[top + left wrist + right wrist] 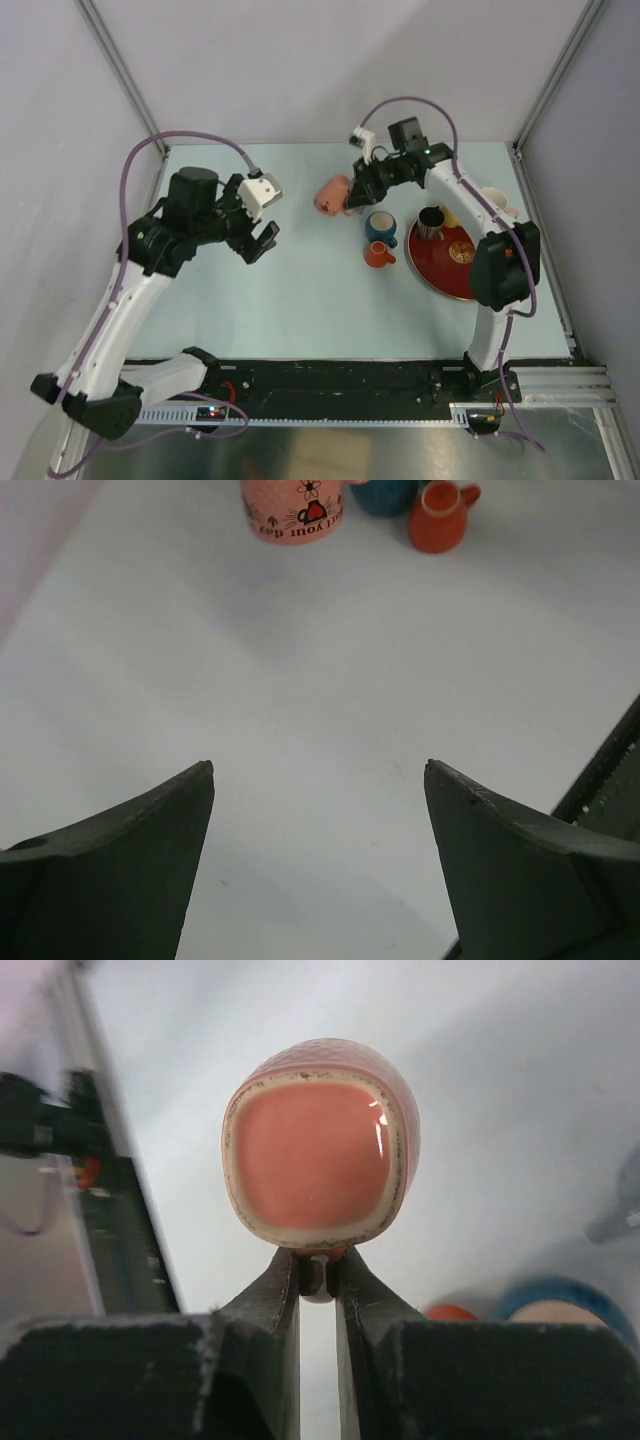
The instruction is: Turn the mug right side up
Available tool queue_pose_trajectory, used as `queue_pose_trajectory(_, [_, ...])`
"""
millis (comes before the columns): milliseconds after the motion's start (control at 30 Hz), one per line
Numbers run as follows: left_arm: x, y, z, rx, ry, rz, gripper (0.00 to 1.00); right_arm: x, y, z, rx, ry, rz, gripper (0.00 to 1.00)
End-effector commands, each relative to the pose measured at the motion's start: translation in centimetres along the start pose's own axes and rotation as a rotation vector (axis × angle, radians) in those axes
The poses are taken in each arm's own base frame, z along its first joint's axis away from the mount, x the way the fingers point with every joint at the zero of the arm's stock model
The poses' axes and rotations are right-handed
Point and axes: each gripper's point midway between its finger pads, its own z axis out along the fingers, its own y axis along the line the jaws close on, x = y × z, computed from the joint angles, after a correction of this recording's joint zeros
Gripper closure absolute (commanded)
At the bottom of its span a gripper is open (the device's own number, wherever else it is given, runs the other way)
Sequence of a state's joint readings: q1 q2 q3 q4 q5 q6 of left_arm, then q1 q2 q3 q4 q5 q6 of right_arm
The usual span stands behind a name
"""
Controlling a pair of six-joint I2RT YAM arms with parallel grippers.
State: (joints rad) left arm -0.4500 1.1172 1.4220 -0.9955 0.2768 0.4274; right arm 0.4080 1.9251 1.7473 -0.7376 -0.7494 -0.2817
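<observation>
I will next take hold of the pink mug's rim with my left gripper, so the handle can come free from my right gripper for turning the mug right side up.
The pink mug is at the back middle of the table. In the right wrist view its flat glazed base faces the camera. My right gripper is shut on the mug's handle, right next to the mug in the top view. The mug is held well above the table. In the left wrist view the mug shows at the top edge with its print upside down. My left gripper is open and empty above bare table, left of the mug, and its fingers stand wide apart.
A blue mug and a small orange mug stand upright just right of the pink mug. A red plate carries a dark mug. A white cup stands at the far right.
</observation>
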Motion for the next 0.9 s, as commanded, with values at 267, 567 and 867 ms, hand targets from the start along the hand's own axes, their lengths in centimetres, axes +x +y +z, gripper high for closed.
queue_pose_trajectory(267, [-8.3,1.7,-1.8,-0.323,-0.459,0.617,0.12,-6.3,16.5,-7.8,-0.835,-0.033,0.329,1.00])
queue_pose_trajectory(567, [-9.2,0.1,-1.0,-0.463,-0.553,0.851,0.22,-4.8,19.5,-7.8,-0.930,0.099,0.286,1.00])
queue_pose_trajectory(867, [-10.7,-0.5,-0.3,-0.484,-0.593,0.874,0.93,-4.7,19.3,-7.8,-0.920,0.073,0.263,0.91])
